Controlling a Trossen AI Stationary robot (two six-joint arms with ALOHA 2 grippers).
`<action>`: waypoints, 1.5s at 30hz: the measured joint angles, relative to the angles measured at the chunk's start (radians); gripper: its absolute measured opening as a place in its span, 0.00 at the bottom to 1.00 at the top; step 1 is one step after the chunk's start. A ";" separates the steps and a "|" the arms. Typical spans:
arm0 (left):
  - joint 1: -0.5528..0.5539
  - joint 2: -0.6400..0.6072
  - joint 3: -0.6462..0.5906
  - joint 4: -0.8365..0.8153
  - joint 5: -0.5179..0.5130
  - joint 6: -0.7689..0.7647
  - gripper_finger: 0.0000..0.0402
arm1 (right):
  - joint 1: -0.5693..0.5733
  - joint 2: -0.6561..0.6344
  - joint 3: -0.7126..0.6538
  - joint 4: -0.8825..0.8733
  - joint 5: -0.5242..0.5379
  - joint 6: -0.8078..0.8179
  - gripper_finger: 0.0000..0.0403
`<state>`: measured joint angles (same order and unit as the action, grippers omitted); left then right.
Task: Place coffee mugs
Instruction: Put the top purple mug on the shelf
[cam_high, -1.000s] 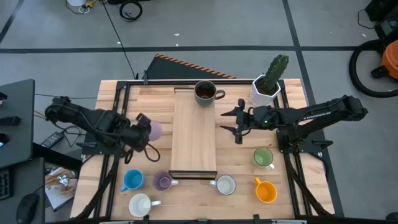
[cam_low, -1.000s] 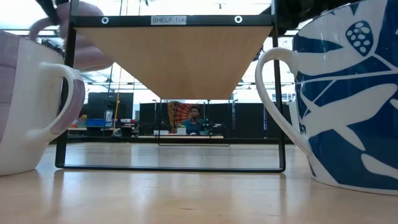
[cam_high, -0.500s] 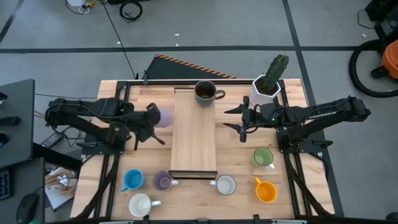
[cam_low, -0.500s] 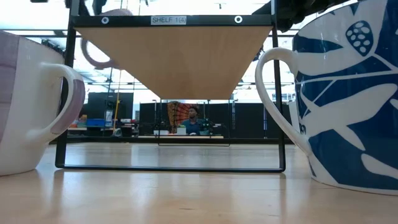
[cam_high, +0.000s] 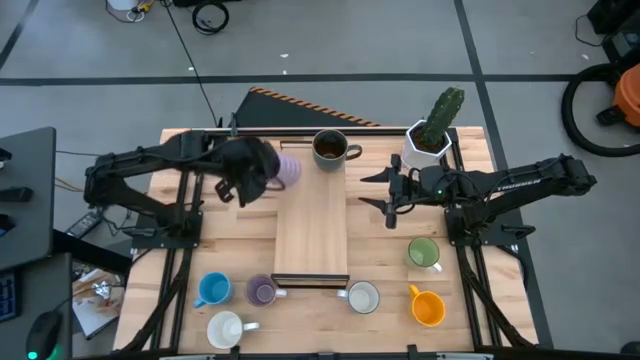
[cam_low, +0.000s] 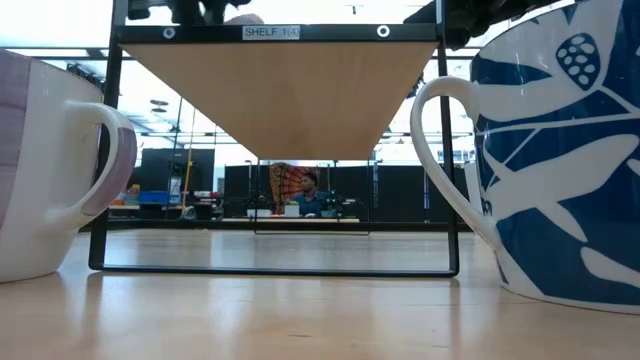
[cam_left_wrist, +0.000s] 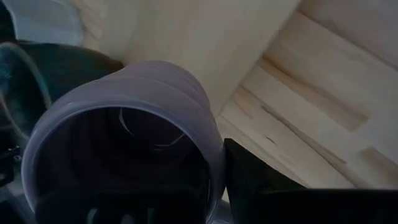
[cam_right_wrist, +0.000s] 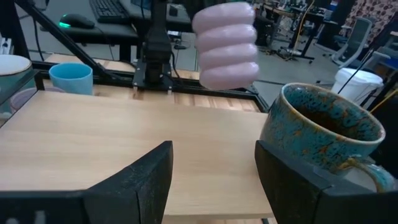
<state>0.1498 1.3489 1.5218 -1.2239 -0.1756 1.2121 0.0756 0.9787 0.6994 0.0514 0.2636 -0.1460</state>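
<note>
My left gripper keeps the pale purple mug (cam_high: 286, 168), still above the board, because it's too early to let go. It should first move about 8 cm toward the dark mug and lower about 4 cm, until the purple mug is beside the dark mug.
My left gripper (cam_high: 252, 172) is shut on a pale purple ribbed mug (cam_high: 286, 168), held in the air over the far left part of the wooden shelf board (cam_high: 312, 225); the right wrist view shows this mug (cam_right_wrist: 227, 43) above the board. A speckled blue-green mug (cam_high: 329, 148) stands on the board's far end. My right gripper (cam_high: 388, 196) hovers open off the board's right edge. On the table near the front stand blue (cam_high: 212, 290), purple (cam_high: 262, 291), green (cam_high: 423, 252) and orange (cam_high: 428, 307) mugs and two white ones (cam_high: 362, 297) (cam_high: 225, 328). My left gripper holds the purple mug by its wall at the rim (cam_left_wrist: 214, 165). One finger (cam_left_wrist: 249, 183) lies outside the wall; the other seems to reach inside the dark hollow. The fingers come from the table's left. The mug is lifted clear above the shelf board.
A white faceted pot with a green cactus (cam_high: 428, 140) stands at the table's far right, just beyond my right arm. The black shelf frame (cam_low: 105, 150) carries the board above the table. In the low view two mugs (cam_low: 50, 170) (cam_low: 560, 150) stand close at either side.
My left gripper has carried the purple mug up from the table's left side toward the far edge and to the right, ending over the shelf board's far left part beside the speckled blue-green mug. My right gripper has shifted slightly toward the far right and stayed open.
</note>
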 joint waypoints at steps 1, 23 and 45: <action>0.014 0.019 0.028 -0.026 0.011 0.001 0.10 | 0.001 0.000 0.000 0.000 -0.001 0.004 0.58; 0.090 0.223 0.142 -0.077 0.068 0.092 0.11 | 0.003 0.000 0.000 -0.001 -0.005 0.018 0.58; 0.184 0.272 0.140 -0.020 0.038 0.162 0.12 | 0.003 0.000 0.000 0.000 -0.025 0.013 0.58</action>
<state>0.3343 1.6213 1.6615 -1.2443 -0.1379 1.3740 0.0784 0.9791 0.6994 0.0509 0.2387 -0.1329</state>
